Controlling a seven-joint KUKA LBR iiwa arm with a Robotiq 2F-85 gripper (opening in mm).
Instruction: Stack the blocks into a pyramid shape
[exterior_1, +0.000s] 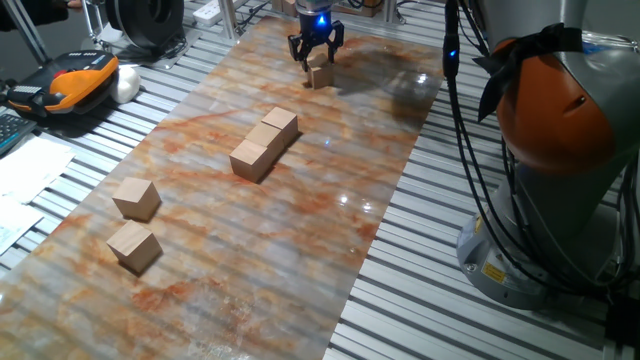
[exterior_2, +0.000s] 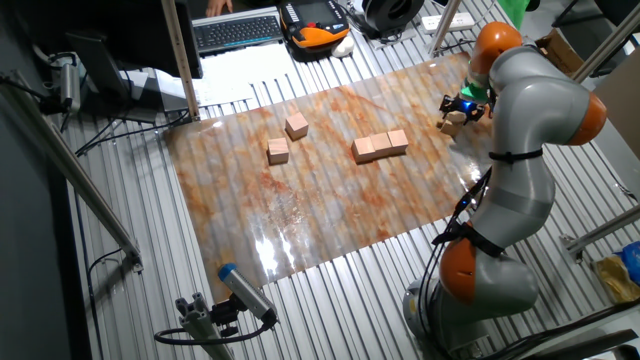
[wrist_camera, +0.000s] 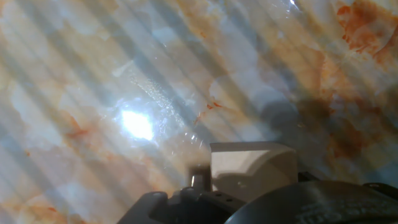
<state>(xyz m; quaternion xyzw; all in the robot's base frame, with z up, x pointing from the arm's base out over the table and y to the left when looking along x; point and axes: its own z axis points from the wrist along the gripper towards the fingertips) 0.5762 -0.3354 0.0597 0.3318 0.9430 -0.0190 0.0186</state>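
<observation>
I will next grab the lone block by its opposite sides with my gripper, and then the block goes on the row (exterior_2: 380, 146) of three for the pyramid's upper layer.
A short row of three tan blocks (exterior_1: 264, 146) lies end to end in the middle of the marbled mat, also seen as the row (exterior_2: 380, 146) in the other fixed view. Two loose blocks (exterior_1: 136, 197) (exterior_1: 134, 246) sit apart near the mat's near left end. At the far end another block (exterior_1: 321, 74) rests on the mat. My gripper (exterior_1: 317, 60) hangs right over it, open, with its fingers spread to either side of the block's top. In the hand view that block (wrist_camera: 252, 169) fills the lower middle, close under the hand.
The marbled mat (exterior_1: 330, 200) lies on a slatted metal table. An orange-and-black case (exterior_1: 75, 85) and papers sit off its left edge. The arm's orange-and-grey base (exterior_1: 560, 150) stands to the right. A keyboard (exterior_2: 238, 30) lies beyond the mat.
</observation>
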